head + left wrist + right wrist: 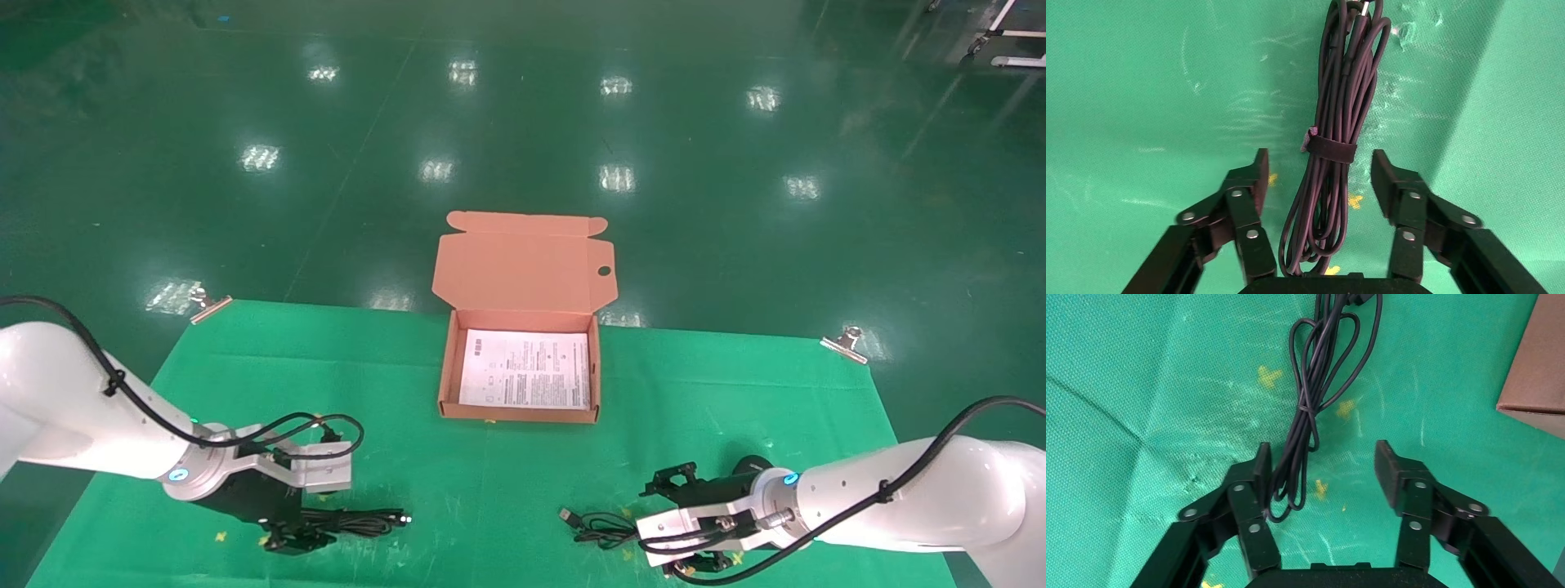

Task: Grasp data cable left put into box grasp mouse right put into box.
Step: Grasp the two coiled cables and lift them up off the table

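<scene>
My right gripper grabs the coiled cord by its narrow gathered end [1292, 471] next, since the cord's loops fan out wide toward the plug.
The data cable [359, 521] lies as a long black bundle with a strap on the green cloth at front left. My left gripper [296, 532] is open and low over it; in the left wrist view the gripper [1318, 174] has a finger on each side of the bundle [1333, 153] without touching it. My right gripper [685, 523] is open at front right over the mouse's thin cord [603, 529]. In the right wrist view the cord [1306, 416] runs beside one finger [1261, 468] of the open gripper [1321, 468]. The mouse body is partly hidden behind my right gripper. The box [446, 371] stands open at centre.
The box's lid [523, 265] is folded back at its far side, and one box corner shows in the right wrist view [1535, 373]. The cord's USB plug [565, 515] lies left of my right gripper. Metal clips [208, 306] [846, 343] hold the cloth's far corners.
</scene>
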